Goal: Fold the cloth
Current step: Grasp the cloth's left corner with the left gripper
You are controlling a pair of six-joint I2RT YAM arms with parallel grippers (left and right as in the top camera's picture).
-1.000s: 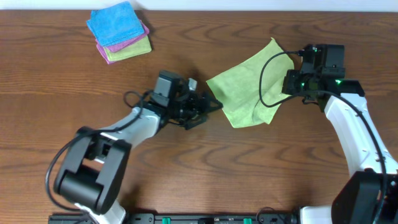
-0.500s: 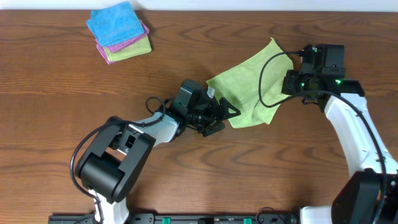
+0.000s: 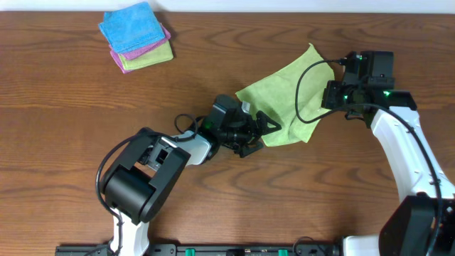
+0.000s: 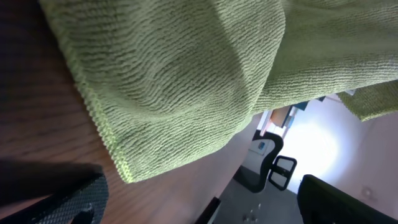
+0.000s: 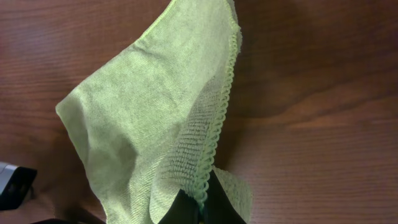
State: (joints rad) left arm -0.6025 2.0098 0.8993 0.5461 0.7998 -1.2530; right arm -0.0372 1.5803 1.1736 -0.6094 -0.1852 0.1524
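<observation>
The left gripper next needs to grab the cloth's free corner, opposite the edge that the right gripper pinches, to spread the cloth straight for folding.
The lime-green cloth (image 3: 281, 96) lies rumpled on the wooden table, right of centre. My left gripper (image 3: 264, 134) is open at its lower-left corner. In the left wrist view the cloth (image 4: 186, 74) fills the upper frame, and its corner hangs just ahead of the spread jaws (image 4: 199, 208), which hold nothing. My right gripper (image 3: 325, 101) is shut on the cloth's right edge. In the right wrist view the fingers (image 5: 199, 210) pinch the hemmed edge of the cloth (image 5: 143, 112), which rises in a lifted fold.
A stack of folded cloths (image 3: 137, 35), blue on top of pink and green, sits at the far left of the table. The table's far edge runs along the top of the overhead view. The right arm's black cable loops over the cloth (image 3: 302, 89).
My left arm has moved right across the table until its open jaws reached the cloth's lower-left corner. The right gripper and the cloth have stayed in place.
</observation>
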